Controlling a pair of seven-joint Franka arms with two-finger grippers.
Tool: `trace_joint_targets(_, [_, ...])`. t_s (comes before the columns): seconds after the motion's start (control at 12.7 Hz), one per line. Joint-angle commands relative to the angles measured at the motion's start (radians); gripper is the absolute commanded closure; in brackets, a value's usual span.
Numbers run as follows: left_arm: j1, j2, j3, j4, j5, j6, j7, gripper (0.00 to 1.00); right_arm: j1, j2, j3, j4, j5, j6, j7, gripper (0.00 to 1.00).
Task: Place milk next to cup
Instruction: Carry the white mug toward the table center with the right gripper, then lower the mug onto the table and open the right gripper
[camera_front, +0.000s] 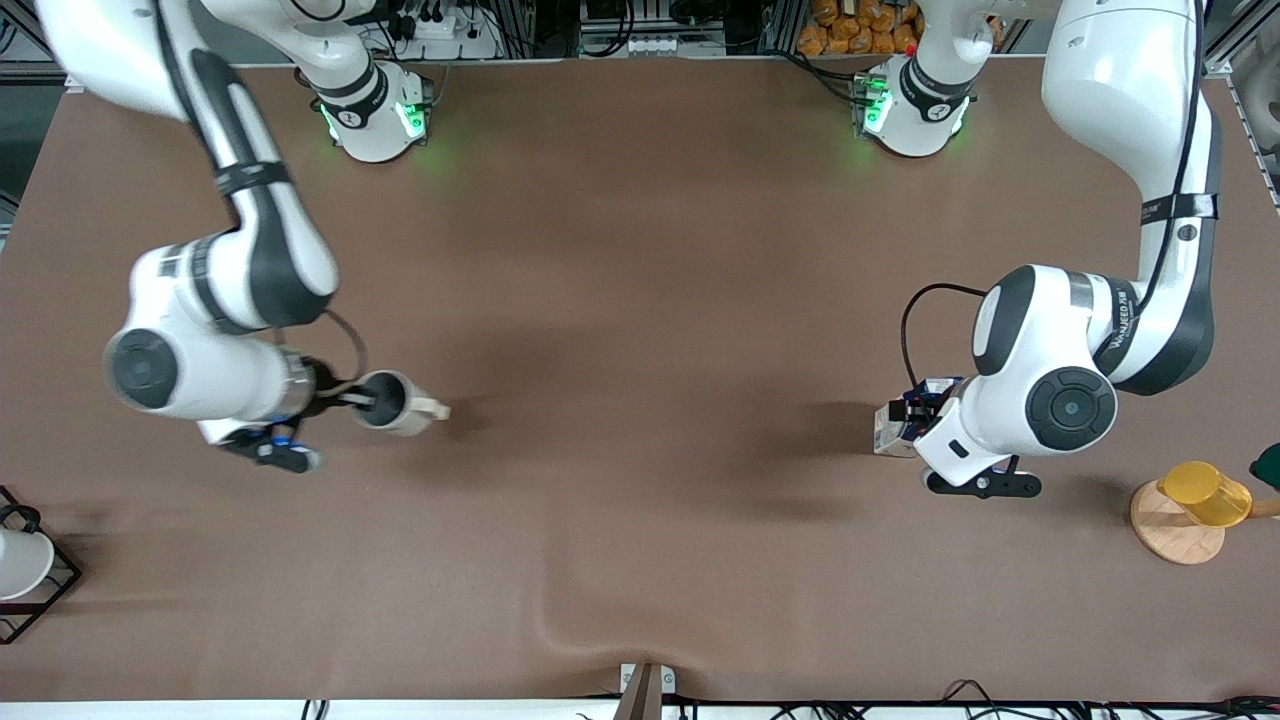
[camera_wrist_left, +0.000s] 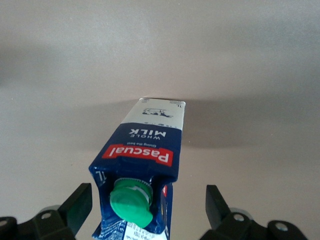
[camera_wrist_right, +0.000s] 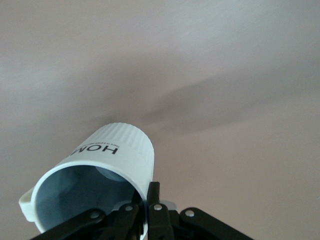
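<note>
Next, my left gripper grabs the milk carton by its capped top (camera_wrist_left: 133, 192) to set the carton beside the cup.
The milk (camera_front: 893, 427) is a dark blue carton with a green cap. It stands on the table toward the left arm's end. In the left wrist view the carton (camera_wrist_left: 150, 145) sits between the fingers with a gap on both sides. My left gripper (camera_front: 915, 410) (camera_wrist_left: 148, 207) is open around its top. The cup (camera_front: 392, 402) is a cream-white mug with a grey inside and a side handle, toward the right arm's end. My right gripper (camera_front: 362, 400) (camera_wrist_right: 147, 200) is shut on its rim, one finger inside and one outside. The mug (camera_wrist_right: 117, 157) looks tilted.
A translucent yellow cup (camera_front: 1205, 493) lies on a round wooden stand (camera_front: 1172, 530) at the left arm's end, with a dark green object (camera_front: 1268, 465) beside it. A white cup in a black wire frame (camera_front: 22, 565) stands at the right arm's end, near the front.
</note>
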Motion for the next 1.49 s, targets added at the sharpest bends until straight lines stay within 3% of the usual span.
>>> trace_joint_targets(0.0, [-0.002, -0.007, -0.001, 0.007, 0.033, -0.024, -0.011, 0.00, 0.131, 0.025, -0.008, 0.068, 0.024, -0.007, 0.225, 1.00])
trace_joint_targets(0.24, [-0.002, 0.013, -0.001, -0.004, 0.033, -0.050, -0.014, 0.00, 0.259, 0.065, -0.010, 0.080, 0.020, 0.080, 0.394, 1.00])
trace_joint_targets(0.55, [0.014, 0.051, -0.003, -0.001, 0.030, -0.045, -0.013, 0.00, 0.409, 0.251, -0.015, 0.281, 0.009, 0.120, 0.632, 1.00])
trace_joint_targets(0.63, [0.020, 0.053, -0.003, 0.001, 0.030, -0.041, -0.011, 0.15, 0.435, 0.277, -0.018, 0.290, 0.008, 0.167, 0.666, 1.00])
trace_joint_targets(0.71, [0.024, 0.053, -0.003, 0.002, 0.029, -0.038, -0.002, 0.56, 0.448, 0.294, -0.018, 0.286, -0.003, 0.209, 0.690, 1.00])
trace_joint_targets(0.79, [0.027, 0.053, -0.003, 0.004, 0.027, -0.038, -0.001, 0.85, 0.463, 0.314, -0.018, 0.287, -0.014, 0.218, 0.697, 1.00])
trace_joint_targets(0.86, [0.026, 0.051, -0.003, 0.004, 0.029, -0.038, 0.000, 1.00, 0.475, 0.331, -0.018, 0.289, -0.014, 0.229, 0.707, 1.00])
trace_joint_targets(1.1, [0.026, 0.024, -0.003, 0.007, 0.029, -0.038, -0.008, 1.00, 0.489, 0.357, -0.018, 0.292, -0.015, 0.261, 0.723, 1.00])
trace_joint_targets(1.18, [0.026, 0.007, -0.003, 0.008, 0.021, -0.038, -0.013, 1.00, 0.485, 0.355, -0.018, 0.295, -0.014, 0.258, 0.720, 0.83])
trace_joint_targets(1.26, [0.024, -0.013, -0.004, 0.008, 0.015, -0.039, -0.017, 1.00, 0.480, 0.351, -0.019, 0.295, -0.018, 0.251, 0.715, 0.01])
trace_joint_targets(1.41, [0.012, -0.044, -0.010, 0.008, 0.000, -0.045, -0.052, 1.00, 0.462, 0.326, -0.019, 0.312, -0.051, 0.187, 0.706, 0.00])
